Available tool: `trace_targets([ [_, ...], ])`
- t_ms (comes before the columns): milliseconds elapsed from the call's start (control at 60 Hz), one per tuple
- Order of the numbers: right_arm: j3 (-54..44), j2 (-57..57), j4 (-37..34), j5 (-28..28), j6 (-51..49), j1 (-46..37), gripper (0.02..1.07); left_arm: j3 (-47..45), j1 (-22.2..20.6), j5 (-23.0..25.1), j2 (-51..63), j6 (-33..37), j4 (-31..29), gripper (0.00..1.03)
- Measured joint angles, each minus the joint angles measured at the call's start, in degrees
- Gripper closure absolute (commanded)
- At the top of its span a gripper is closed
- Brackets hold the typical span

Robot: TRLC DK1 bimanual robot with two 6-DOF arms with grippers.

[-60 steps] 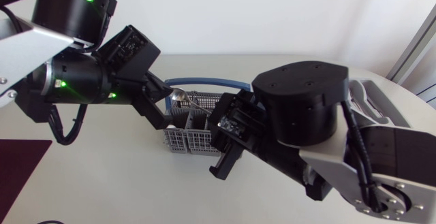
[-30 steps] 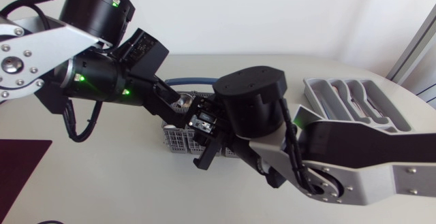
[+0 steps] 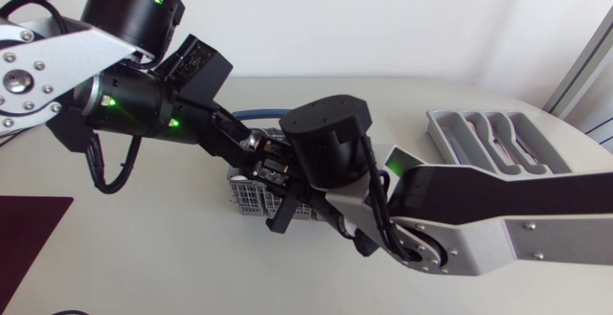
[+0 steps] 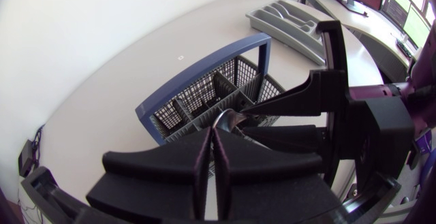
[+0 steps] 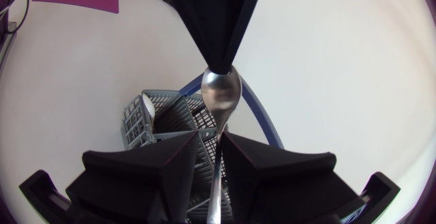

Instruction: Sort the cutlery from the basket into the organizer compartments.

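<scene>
Next, the right gripper grabs the spoon by its handle [image 5: 217, 173], because the left gripper is holding the metal spoon's bowl [image 5: 221, 93].
A metal spoon [image 5: 221, 91] is held slanting sideways over the grey wire basket [image 3: 247, 198], bowl to the left. My left gripper [image 4: 213, 139] is shut on the tip of the spoon's bowl [image 4: 228, 120]; in the right wrist view it shows as a black wedge [image 5: 219, 54] above the bowl. My right gripper [image 5: 216, 146] is open, its fingers close on either side of the spoon's handle [image 5: 217, 173] with a small gap still showing. In the head view the two grippers meet above the basket, left gripper [image 3: 245, 146] and right gripper [image 3: 272, 200]. Another spoon [image 5: 148, 106] stands in the basket.
The grey organizer [image 3: 436, 123] with several pieces of cutlery in its compartments lies at the table's far right. The basket has a blue handle [image 4: 197, 77]. A purple mat [image 3: 29, 229] lies at the table's near left corner.
My right arm has swung left over the basket, uncovering the organizer, and its fingers have narrowed around the spoon's handle. The left arm has shifted slightly right, still gripping the spoon.
</scene>
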Motion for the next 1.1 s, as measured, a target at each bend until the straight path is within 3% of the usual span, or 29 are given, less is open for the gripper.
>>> trace_targets([
  [183,0.0,0.0,0.0,0.22,-0.68,-0.02,1.01,0.0,0.0,-0.02,0.0,0.0,-0.24,1.0],
  [350,0.02,-0.02,-0.02,0.61,-1.03,-0.22,1.01,0.0,0.0,-0.02,0.0,-0.42,-0.68,0.99],
  [583,0.02,-0.04,-1.2,0.04,-1.05,-0.39,1.01,0.37,-0.04,0.24,-0.2,-0.85,-0.02,0.66],
  [783,-0.24,-2.71,-5.11,-2.67,-0.96,-1.7,1.01,1.57,2.82,0.2,-4.04,-0.33,2.89,0.53],
  [967,-1.75,-9.38,-11.72,-8.02,0.26,-6.14,1.01,2.1,7.23,-0.17,-7.06,7.5,4.72,0.53],
  [1100,-4.63,-15.32,-16.04,-12.07,0.59,-10.25,1.01,-1.05,7.65,-0.2,-9.66,16.06,5.22,0.51],
])
